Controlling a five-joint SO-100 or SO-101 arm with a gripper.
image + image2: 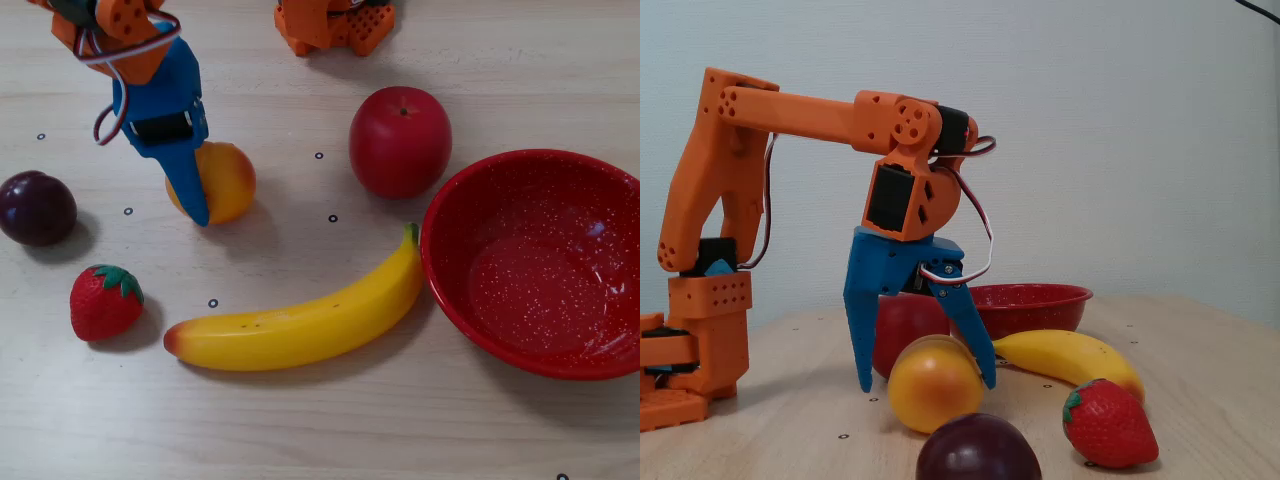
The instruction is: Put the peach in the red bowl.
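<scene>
I should put the peach in the red bowl, so next I should grab the peach (225, 180) by its round sides with my gripper.
The peach (225, 180) is a small yellow-orange fruit resting on the table; it also shows in the fixed view (932, 388). My gripper (187, 188) has blue fingers and hangs point-down over the peach's left side in the overhead view. In the fixed view the gripper (925, 385) is open, with one finger on each side of the peach and its tips near the table. I cannot tell whether the fingers touch the fruit. The red bowl (600, 180) stands empty at the right of the overhead view and behind the fruit in the fixed view (1040, 298).
A red apple (400, 140) and a yellow banana (310, 320) lie between the peach and the bowl. A dark purple plum (37, 207) and a strawberry (105, 300) lie to the left. The arm's orange base (695, 340) stands at the back.
</scene>
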